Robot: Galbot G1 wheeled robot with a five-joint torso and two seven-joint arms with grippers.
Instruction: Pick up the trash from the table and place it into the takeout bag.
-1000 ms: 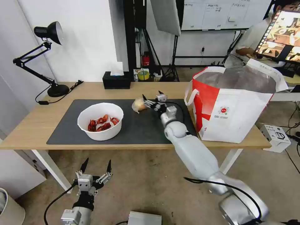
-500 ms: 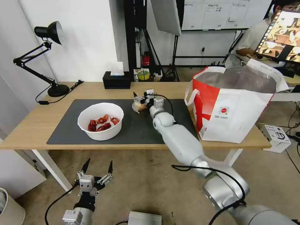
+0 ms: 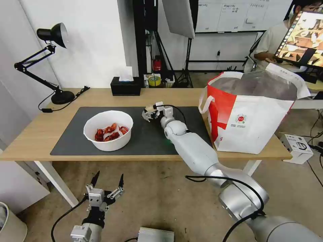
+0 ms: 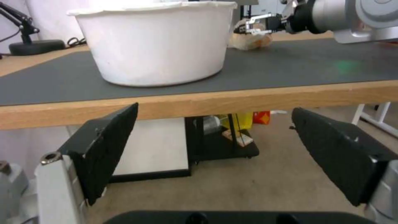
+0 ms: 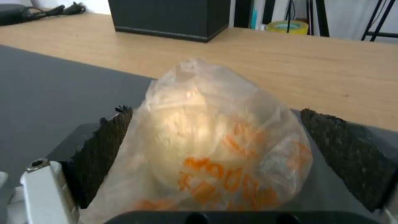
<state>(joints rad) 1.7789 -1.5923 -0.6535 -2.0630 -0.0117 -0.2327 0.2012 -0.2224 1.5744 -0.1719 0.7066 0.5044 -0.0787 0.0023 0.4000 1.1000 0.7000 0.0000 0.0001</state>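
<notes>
I should grab the tan film-wrapped lump point(image 3: 146, 115) by the loose plastic at its near end with my right gripper next, to get this trash into the takeout bag point(image 3: 252, 117).
The trash shows as a tan film-wrapped lump point(image 3: 146, 115) point(image 5: 215, 140) on the dark mat point(image 3: 151, 137) and a white bowl point(image 3: 111, 145) point(image 4: 157, 46) holding red crayfish shells point(image 3: 109, 131). My right gripper point(image 3: 148, 113) point(image 5: 215, 111) is open and straddles the lump, one finger on each side of the film; the left wrist view shows this gripper point(image 4: 255, 26) over the lump point(image 4: 253, 42) too. The left gripper point(image 3: 109, 175) point(image 4: 215, 109) hangs open below the table's point(image 3: 33, 134) front edge. The takeout bag point(image 3: 252, 117) stands open at the table's right end.
A black tissue box point(image 3: 126, 86) point(image 5: 170, 17) sits at the table's back edge behind the lump. A black desk lamp point(image 3: 60, 95) stands at the back left. The bowl lies left of the right arm on the mat.
The right gripper has travelled left across the mat and lowered around the lump, its fingers now on both sides. The left gripper stayed below the table.
</notes>
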